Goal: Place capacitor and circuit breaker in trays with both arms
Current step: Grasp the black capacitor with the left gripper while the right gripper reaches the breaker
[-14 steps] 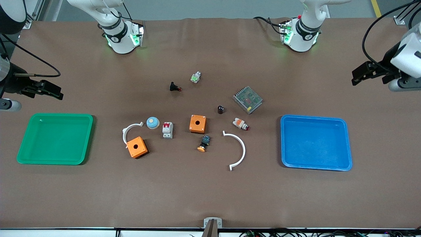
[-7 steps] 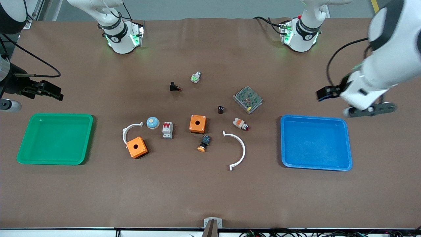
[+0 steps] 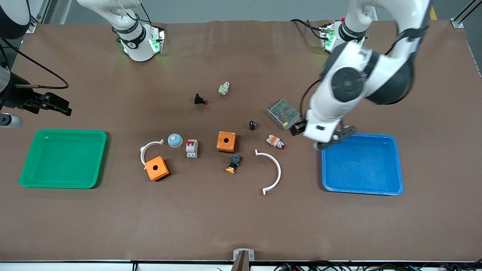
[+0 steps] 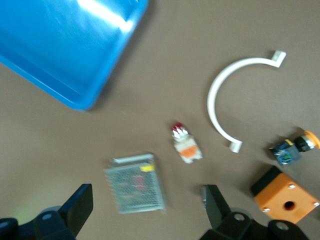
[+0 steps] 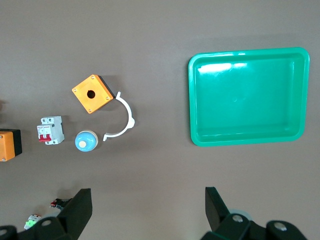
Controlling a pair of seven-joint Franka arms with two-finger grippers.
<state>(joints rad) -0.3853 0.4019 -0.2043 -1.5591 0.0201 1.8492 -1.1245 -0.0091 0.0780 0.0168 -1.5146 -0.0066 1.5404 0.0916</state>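
Note:
My left gripper grabs the capacitor's round black side [image 3: 252, 125] next, to place the capacitor in the blue tray.
The capacitor [image 3: 252, 125], a tiny black cylinder, stands near the table's middle beside the metal mesh box [image 3: 283, 113]. It is out of the right wrist view; in the left one it peeks out from behind the right-hand finger. The circuit breaker [image 3: 192, 148], white-grey with red toggles, lies between a blue dome [image 3: 175, 140] and an orange box [image 3: 226, 141]. It also shows in the right wrist view [image 5: 50, 130]. My left gripper [image 3: 299, 127] hangs open and empty over the table between the mesh box and the blue tray [image 3: 395, 188]; in its own view [image 4: 147, 210] the mesh box [image 4: 136, 182] lies between the fingers. My right gripper [image 3: 56, 103] is open and empty [image 5: 147, 210] above the right arm's end of the table.
A green tray [image 3: 26, 177] lies at the right arm's end. A second orange box [image 3: 157, 168], two white arcs [image 3: 276, 171] [image 3: 148, 148], a white-orange-red button [image 3: 275, 142], an orange-capped button [image 3: 233, 164], a black push-button [image 3: 200, 99] and a green-white part [image 3: 224, 88] are scattered mid-table.
My left arm has swung in from the table's end, past the blue tray, to just beside the mesh box. The right arm has not moved. No object has moved.

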